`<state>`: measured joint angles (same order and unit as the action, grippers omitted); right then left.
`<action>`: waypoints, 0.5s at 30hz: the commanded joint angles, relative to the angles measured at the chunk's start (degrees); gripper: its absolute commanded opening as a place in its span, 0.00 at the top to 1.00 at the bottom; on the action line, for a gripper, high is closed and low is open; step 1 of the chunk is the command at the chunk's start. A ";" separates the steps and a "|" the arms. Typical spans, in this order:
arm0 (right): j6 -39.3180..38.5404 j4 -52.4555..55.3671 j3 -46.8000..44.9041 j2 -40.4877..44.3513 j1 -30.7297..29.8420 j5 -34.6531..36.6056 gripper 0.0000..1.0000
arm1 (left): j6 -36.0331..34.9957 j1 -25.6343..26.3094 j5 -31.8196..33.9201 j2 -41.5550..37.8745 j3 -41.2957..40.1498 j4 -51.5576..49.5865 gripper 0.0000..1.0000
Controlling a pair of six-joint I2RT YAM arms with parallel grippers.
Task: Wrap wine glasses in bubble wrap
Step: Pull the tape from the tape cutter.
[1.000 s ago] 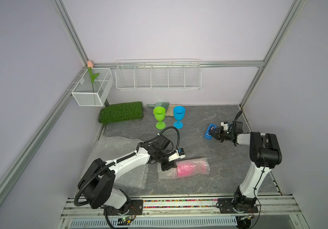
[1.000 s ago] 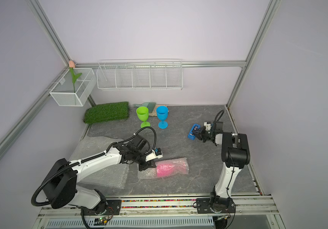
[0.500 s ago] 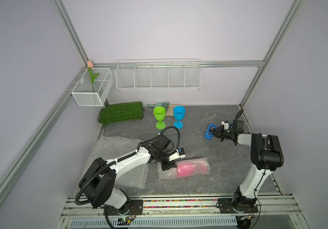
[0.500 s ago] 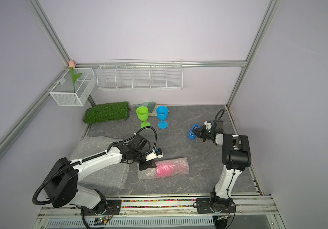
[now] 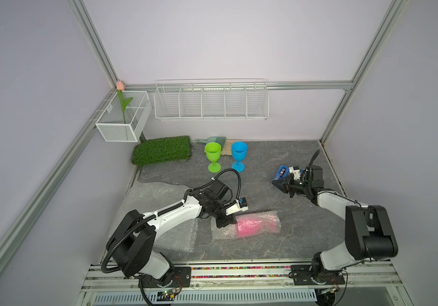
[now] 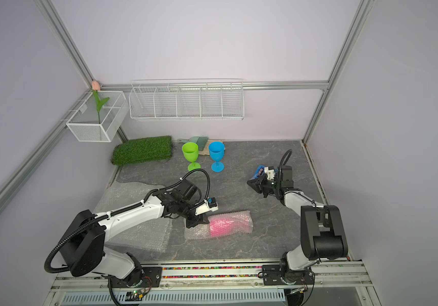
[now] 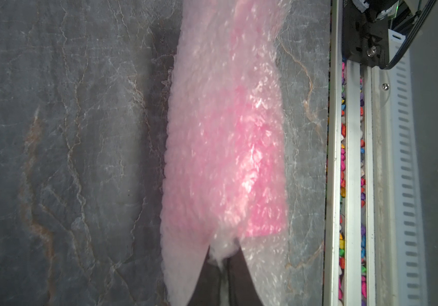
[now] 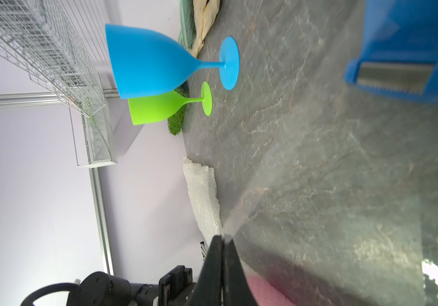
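Note:
My right gripper needs to bring the tape strip (image 8: 251,200) to the rolled bubble wrap before it releases the strip. My fingers are holding the strip short of the bubble wrap.
The pink wine glass (image 5: 255,225) (image 6: 225,225) lies on its side near the front, rolled in bubble wrap (image 5: 221,233) (image 7: 228,148). My left gripper (image 5: 224,222) (image 6: 196,221) (image 7: 223,261) is shut on a pinch of that wrap at the roll's left end. The lime green wine glass (image 5: 213,155) (image 8: 156,108) and the sky blue wine glass (image 5: 239,153) (image 8: 146,61) stand upright and bare at the back. My right gripper (image 5: 276,182) (image 6: 251,182) (image 8: 223,237) is shut on a clear tape strip (image 8: 241,212) beside the blue tape dispenser (image 5: 282,171) (image 8: 411,47).
Loose bubble wrap sheets (image 5: 154,201) lie flat under my left arm. A green turf mat (image 5: 162,149) and a small dustpan with brush (image 5: 212,139) sit at the back. White wire baskets (image 5: 211,100) hang on the rear wall. A metal rail (image 5: 239,267) borders the front.
My right gripper has shut and risen just in front of the tape dispenser. The left arm and the wrapped pink glass have not moved.

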<state>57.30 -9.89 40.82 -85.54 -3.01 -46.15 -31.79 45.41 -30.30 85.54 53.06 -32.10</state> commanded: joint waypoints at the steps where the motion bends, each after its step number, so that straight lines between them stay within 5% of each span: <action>1: 1.34 3.29 -3.40 4.60 -1.84 1.78 0.93 | -0.99 0.47 -0.70 1.20 1.41 -2.31 0.93; 7: 3.31 0.23 -10.40 6.62 -5.47 4.15 0.93 | -1.34 0.54 -0.41 1.56 1.83 -2.88 0.93; 15: 3.55 -10.22 -15.23 -3.38 -6.56 4.04 0.88 | -1.48 0.56 -0.38 1.68 2.14 -3.42 0.93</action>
<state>59.96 -15.09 27.55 -86.52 -8.67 -41.78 -31.83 45.56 -30.30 86.28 53.93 -33.12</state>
